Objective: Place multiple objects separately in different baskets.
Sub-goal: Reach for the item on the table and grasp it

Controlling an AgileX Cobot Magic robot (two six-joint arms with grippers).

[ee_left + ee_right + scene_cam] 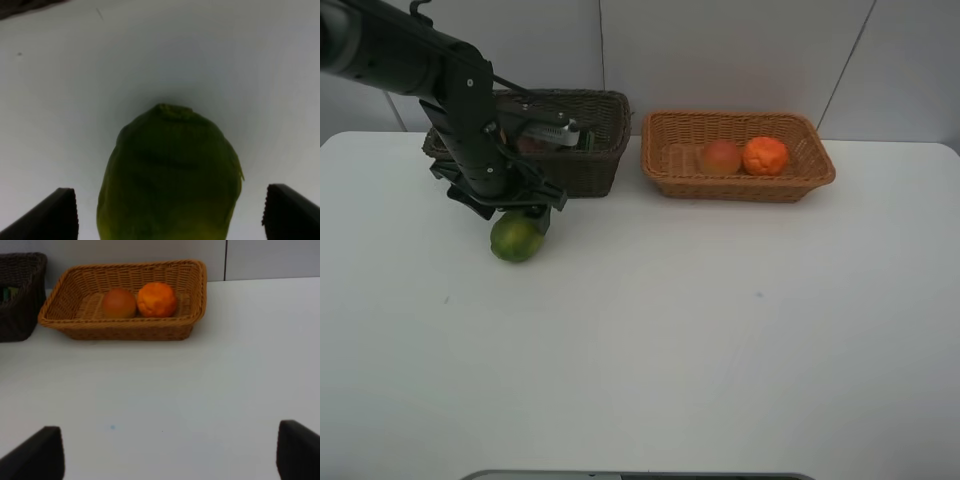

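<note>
My left gripper lowers next before it closes on the fruit, since my fingers stop above the green fruit's top [517, 226] [170, 145] and closing now would miss.
A green round fruit [516, 238] [170, 175] lies on the white table in front of the dark brown basket [592, 172] [20, 315]. My left gripper [523, 216] [172, 215] hangs over it, open, a finger on either side of the fruit with a gap at each. The light tan basket [740, 190] [125, 332] holds a reddish peach-like fruit [720, 157] [119, 303] and an orange [765, 156] [157, 299] side by side. My right gripper [167, 452] is open over bare table, facing the tan basket, and holds nothing.
The left arm [470, 130] covers much of the dark basket, so its contents are mostly hidden; a bit of green [7, 292] shows inside. A pale wall stands right behind both baskets.
</note>
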